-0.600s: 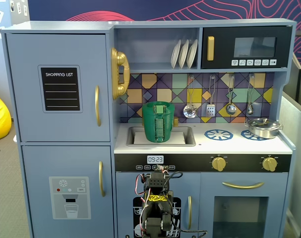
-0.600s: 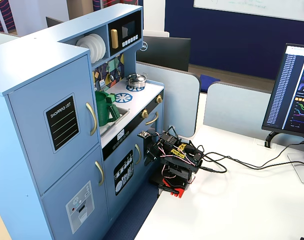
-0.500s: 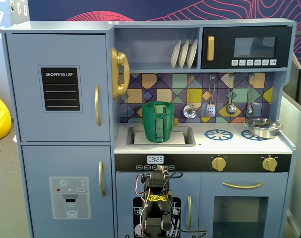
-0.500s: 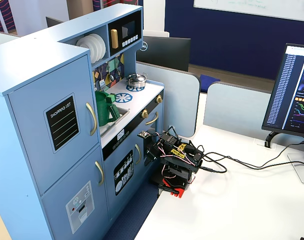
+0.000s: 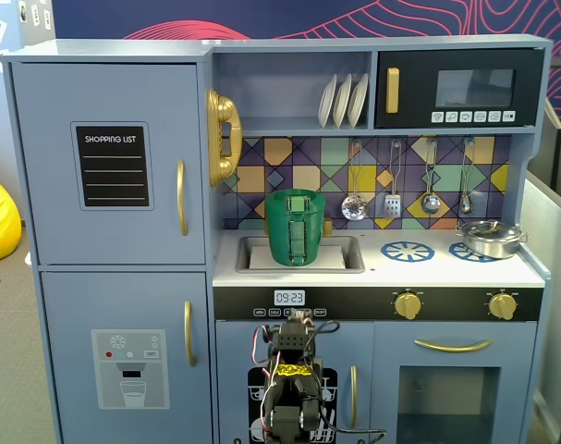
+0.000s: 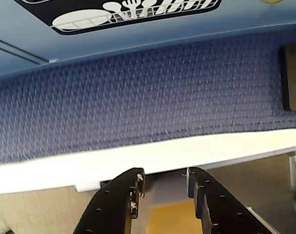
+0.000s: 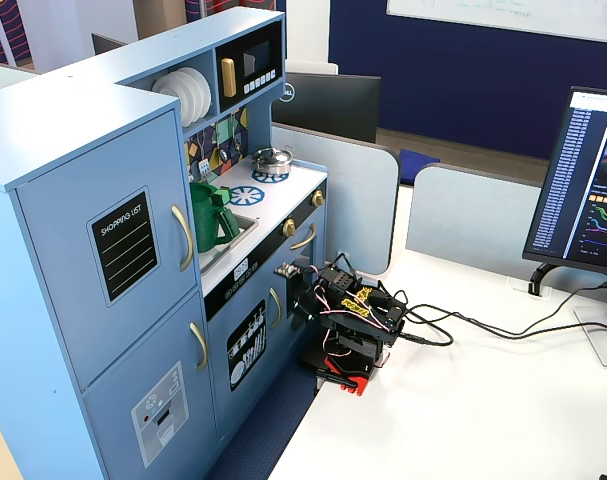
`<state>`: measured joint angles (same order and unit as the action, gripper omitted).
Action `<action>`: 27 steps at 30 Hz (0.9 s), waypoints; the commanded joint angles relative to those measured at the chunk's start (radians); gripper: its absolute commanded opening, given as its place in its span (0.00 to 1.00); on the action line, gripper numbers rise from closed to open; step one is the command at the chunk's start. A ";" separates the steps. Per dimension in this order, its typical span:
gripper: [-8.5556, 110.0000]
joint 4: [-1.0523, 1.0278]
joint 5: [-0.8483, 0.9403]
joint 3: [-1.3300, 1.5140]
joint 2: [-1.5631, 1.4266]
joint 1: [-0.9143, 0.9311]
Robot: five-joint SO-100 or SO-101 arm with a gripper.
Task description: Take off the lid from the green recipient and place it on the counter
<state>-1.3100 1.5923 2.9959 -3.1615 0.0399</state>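
Note:
The lid has to come off the green recipient (image 5: 283, 237), so the robot's gripper will next grab the lid by its pale-green block handle (image 5: 298, 203).
The dark-green recipient (image 5: 294, 231) stands upright in the steel sink (image 5: 340, 264) of the toy kitchen, its ribbed strap handle facing front. The bright-green lid (image 5: 294, 194) sits on its top. The recipient also shows in the other fixed view (image 7: 211, 218). The white counter (image 5: 428, 270) runs to the right of the sink with two blue burner prints. The arm (image 5: 294, 379) is folded low in front of the kitchen, far below the recipient. In the wrist view my gripper (image 6: 165, 178) is open and empty, pointing down over the white table edge at blue carpet.
A silver pot (image 5: 491, 238) sits on the right burner. Utensils hang on the tiled back wall (image 5: 391, 190). The arm's base (image 7: 348, 325) stands on a white table (image 7: 483, 400) beside the kitchen, with cables trailing right. A monitor (image 7: 593, 180) stands at the far right.

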 commanded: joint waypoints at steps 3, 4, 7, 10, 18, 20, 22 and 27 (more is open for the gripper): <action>0.07 0.405 0.069 -0.250 0.048 -0.008; 0.07 0.476 0.055 -0.311 0.081 -0.021; 0.07 0.632 0.095 -0.486 0.186 -0.040; 0.07 0.712 0.129 -0.644 0.287 -0.034; 0.08 0.813 0.195 -0.957 0.495 -0.009; 0.13 0.827 0.173 -1.008 0.529 -0.009; 0.18 0.833 0.161 -1.051 0.558 -0.008; 0.34 0.874 0.138 -1.118 0.626 0.012</action>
<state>-0.4786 1.7487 1.9834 -2.5848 0.0230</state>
